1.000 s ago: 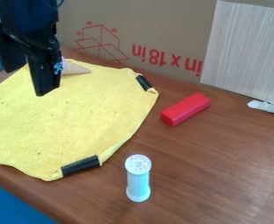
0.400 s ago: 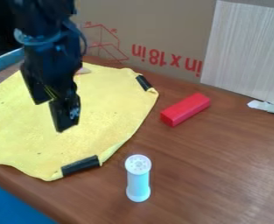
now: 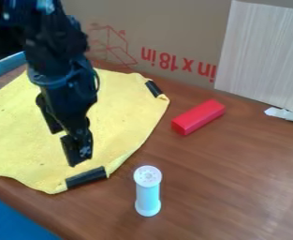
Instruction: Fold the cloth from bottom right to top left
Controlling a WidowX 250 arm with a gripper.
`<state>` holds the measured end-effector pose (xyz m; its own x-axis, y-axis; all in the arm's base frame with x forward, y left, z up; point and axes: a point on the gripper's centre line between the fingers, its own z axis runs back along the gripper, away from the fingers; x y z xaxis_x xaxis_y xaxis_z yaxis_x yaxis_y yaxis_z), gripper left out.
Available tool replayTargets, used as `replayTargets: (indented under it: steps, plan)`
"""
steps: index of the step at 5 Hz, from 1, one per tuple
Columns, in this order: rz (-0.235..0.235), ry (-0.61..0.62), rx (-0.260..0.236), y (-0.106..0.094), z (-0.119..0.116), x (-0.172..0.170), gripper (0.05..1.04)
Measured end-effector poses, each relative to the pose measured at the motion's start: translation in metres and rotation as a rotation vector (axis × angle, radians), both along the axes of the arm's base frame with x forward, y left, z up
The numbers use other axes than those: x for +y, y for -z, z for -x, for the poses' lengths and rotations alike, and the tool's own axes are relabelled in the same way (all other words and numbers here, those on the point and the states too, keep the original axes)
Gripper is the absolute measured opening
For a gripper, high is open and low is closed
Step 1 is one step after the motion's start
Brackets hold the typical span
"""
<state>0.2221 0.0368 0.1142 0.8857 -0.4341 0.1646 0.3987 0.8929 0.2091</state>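
Note:
I should next grab the cloth (image 3: pixel 120 112) by its corner with the black piece beside the white cylinder, to fold it over to its opposite corner.
The gripper (image 3: pixel 63 148) hangs above the lower middle of the yellow cloth, its two fingers apart and nothing between them. One fingertip hangs just above and left of the black strip (image 3: pixel 86 177) at the cloth's bottom corner. The yellow cloth (image 3: pixel 120 112) lies spread out on the left half of the table, with a second black strip (image 3: pixel 153 88) at its upper right corner. Part of the cloth's middle and upper left is hidden behind the arm.
A red block (image 3: pixel 198 117) lies right of the cloth. Near the cloth's bottom corner stands a white and pale blue cylinder (image 3: pixel 148 191). A cardboard box (image 3: pixel 173 28) and a pale panel (image 3: pixel 264 51) stand along the back of the brown table (image 3: pixel 230 187).
The gripper has come down and to the right over the cloth, towards its bottom corner. The cloth, block and cylinder have stayed where they were.

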Motion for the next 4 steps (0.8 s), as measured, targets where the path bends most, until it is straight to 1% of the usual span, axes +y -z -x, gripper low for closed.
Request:
replayTargets:
  steps: [2, 3, 4]
  plan:
    - [0.005, 0.039, 0.016, 0.017, 0.004, -0.002, 1.0]
    - [-0.012, 0.038, 0.039, 0.029, 0.004, -0.003, 1.0]
    - [-0.022, 0.028, 0.05, 0.038, 0.003, -0.002, 1.0]
